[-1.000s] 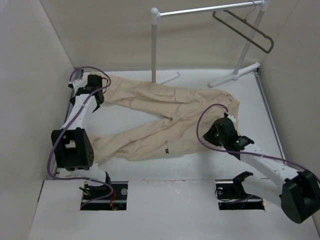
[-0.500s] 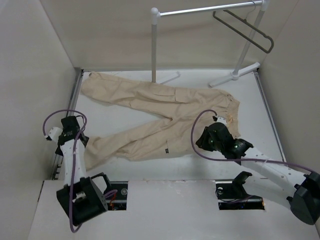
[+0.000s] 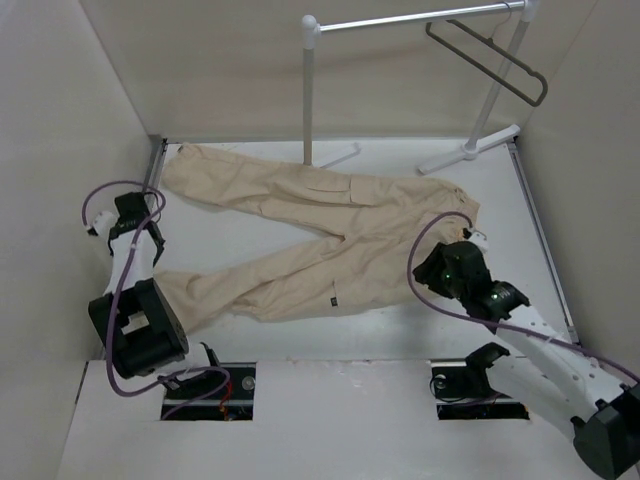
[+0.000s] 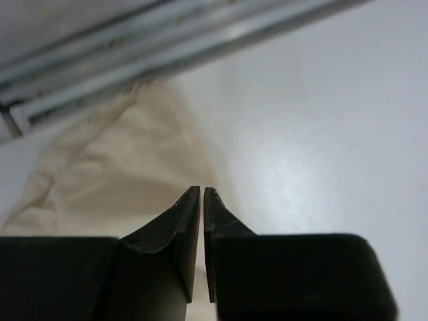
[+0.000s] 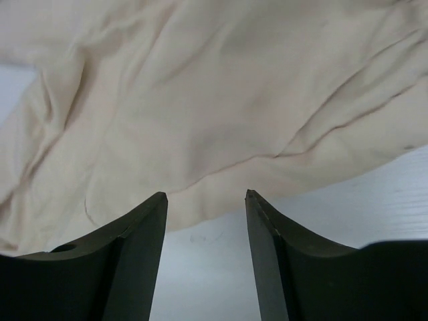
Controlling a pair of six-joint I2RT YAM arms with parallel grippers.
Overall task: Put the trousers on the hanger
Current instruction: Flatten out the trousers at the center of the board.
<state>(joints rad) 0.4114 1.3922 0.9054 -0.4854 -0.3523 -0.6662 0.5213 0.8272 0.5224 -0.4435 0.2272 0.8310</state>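
I should next use my right gripper to fold the trousers' near leg over the other for the hanger (image 3: 500, 62), grabbing the trousers at the waist's near corner (image 3: 425, 289).
The beige trousers (image 3: 330, 210) lie flat on the white table, waist at the right and both legs running left. The dark hanger (image 3: 500, 62) hangs on the rack's bar at the top right, far from both grippers. My left gripper (image 3: 140, 225) is shut and empty at the table's left edge, between the two leg ends. In the left wrist view, its gripper (image 4: 202, 189) points at a trouser leg end (image 4: 114, 174). My right gripper (image 3: 440, 268) is open and empty just below the waist. In the right wrist view, its gripper (image 5: 206, 194) sits just short of the cloth edge (image 5: 221, 100).
A white tubular garment rack (image 3: 309, 90) stands at the back, its feet (image 3: 470, 150) on the table behind the trousers. Beige walls close in the left, back and right. A metal rail (image 4: 167, 40) runs along the table's left edge.
My left arm has left the upper leg end, swung back toward me, then moved a little way out again along the left edge. My right gripper has drawn back a little to the right of the trousers.
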